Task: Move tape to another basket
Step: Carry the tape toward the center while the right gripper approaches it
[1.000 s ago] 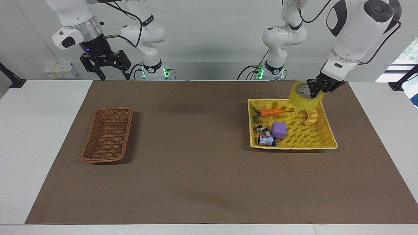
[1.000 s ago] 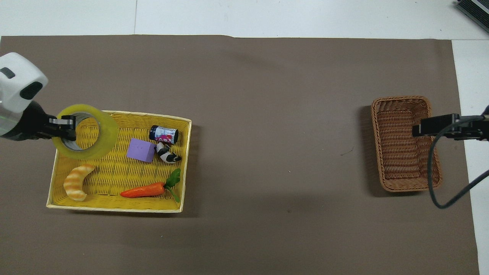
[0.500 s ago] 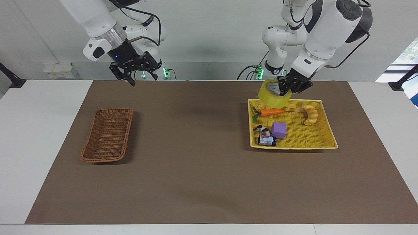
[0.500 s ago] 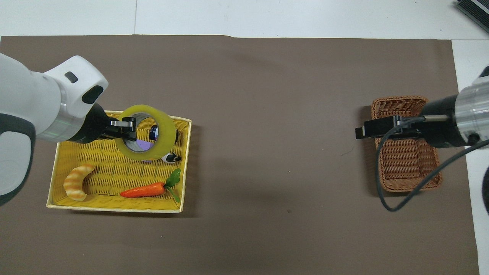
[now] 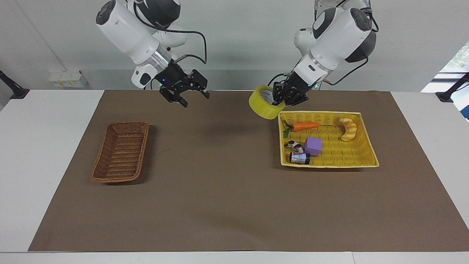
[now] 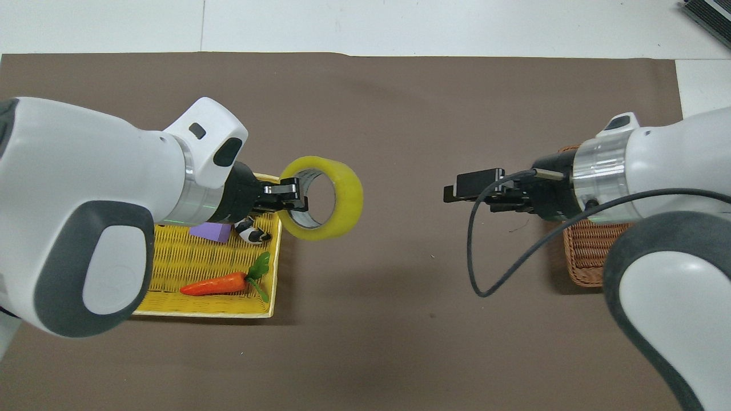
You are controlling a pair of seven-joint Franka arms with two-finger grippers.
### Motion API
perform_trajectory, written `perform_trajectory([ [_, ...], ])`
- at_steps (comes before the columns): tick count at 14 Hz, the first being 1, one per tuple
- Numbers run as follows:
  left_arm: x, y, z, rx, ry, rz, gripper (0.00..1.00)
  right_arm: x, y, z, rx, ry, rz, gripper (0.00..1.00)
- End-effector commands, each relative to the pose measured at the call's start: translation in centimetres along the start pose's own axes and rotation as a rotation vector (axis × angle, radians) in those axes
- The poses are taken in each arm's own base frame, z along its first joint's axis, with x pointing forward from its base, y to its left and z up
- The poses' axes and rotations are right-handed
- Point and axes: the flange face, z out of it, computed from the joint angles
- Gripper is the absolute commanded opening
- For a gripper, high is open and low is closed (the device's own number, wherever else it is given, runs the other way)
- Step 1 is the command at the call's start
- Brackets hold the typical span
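The tape will go to the brown wicker basket [image 6: 587,254], so my right gripper will next grab it by its free side [image 6: 353,198].
The tape [image 5: 264,107], a wide yellow roll, hangs in my left gripper [image 5: 281,99], which is shut on its wall. It is in the air over the brown mat, just past the yellow basket's [image 5: 329,165] edge toward the right arm's end. In the overhead view the tape [image 6: 342,200] and left gripper [image 6: 292,198] show the same grip. The brown wicker basket [image 5: 121,152] stands empty at the right arm's end; in the overhead view the right arm hides most of the basket [image 6: 582,260]. My right gripper [image 5: 192,97] is open and empty, up over the mat's middle, facing the tape [image 6: 457,191].
The yellow basket holds a carrot [image 5: 304,126], a purple cube [image 5: 313,146], a croissant [image 5: 348,129], a small can [image 5: 299,158] and a black-and-white toy [image 5: 295,146]. The brown mat [image 5: 220,190] covers the table between the baskets.
My left gripper carried the tape from over the yellow basket out past its edge toward the middle. My right gripper moved from near the brown basket toward the middle as well.
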Motion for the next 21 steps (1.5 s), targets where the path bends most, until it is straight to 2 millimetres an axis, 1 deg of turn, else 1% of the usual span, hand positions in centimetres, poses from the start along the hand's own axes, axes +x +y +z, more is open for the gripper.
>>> perform_trajectory([
  [1, -0.2, 1.5, 2.5, -0.066, 0.031, -0.028, 0.0, -0.9, -0.3, 1.6, 0.085, 0.004, 0.066, 1.0],
  [2, -0.1, 1.8, 3.6, -0.067, 0.029, -0.029, 0.0, -1.0, -0.4, 1.6, 0.117, -0.004, 0.075, 1.0],
  [4, -0.5, 2.6, 4.4, -0.07, 0.029, -0.024, 0.0, -1.0, -0.9, 1.5, 0.175, -0.004, 0.095, 1.0],
  [6, -1.4, 4.4, 5.1, -0.085, 0.038, -0.088, 0.0, -1.0, -1.5, 1.5, 0.197, 0.02, 0.093, 1.0],
  [7, -1.5, 4.9, 5.2, -0.095, 0.054, -0.1, 0.0, -1.0, -1.4, 1.7, 0.194, 0.018, 0.091, 1.0],
  [9, -1.9, 6.0, 5.0, -0.112, 0.063, -0.101, 0.0, -0.9, -0.5, 1.8, 0.184, 0.021, 0.069, 1.0],
  [11, -2.6, 7.7, 5.3, -0.152, 0.105, -0.104, 0.0, -1.0, -0.5, 1.8, 0.179, 0.021, 0.061, 1.0],
  [12, -2.6, 8.1, 5.2, -0.163, 0.122, -0.1, 0.0, -1.0, -0.3, 1.8, 0.168, 0.021, 0.053, 1.0],
  [14, -3.7, 9.8, 6.1, -0.19, 0.148, -0.086, 0.0, -1.0, -0.1, 1.8, 0.142, 0.023, 0.015, 0.98],
  [15, -3.9, 10.4, 6.0, -0.205, 0.17, -0.089, 0.0, -1.0, 0.0, 1.8, 0.119, 0.027, -0.008, 0.57],
  [16, -3.7, 10.4, 5.9, -0.211, 0.18, -0.09, 0.0, -1.0, -0.1, 1.9, 0.111, 0.023, 0.0, 0.08],
  [17, -3.5, 10.3, 5.9, -0.215, 0.192, -0.093, 0.0, -1.1, -0.1, 1.8, 0.111, 0.021, 0.006, 0.0],
  [21, -3.3, 9.9, 5.9, -0.212, 0.197, -0.086, 0.0, -0.6, -0.1, 1.5, 0.113, 0.027, 0.043, 0.0],
])
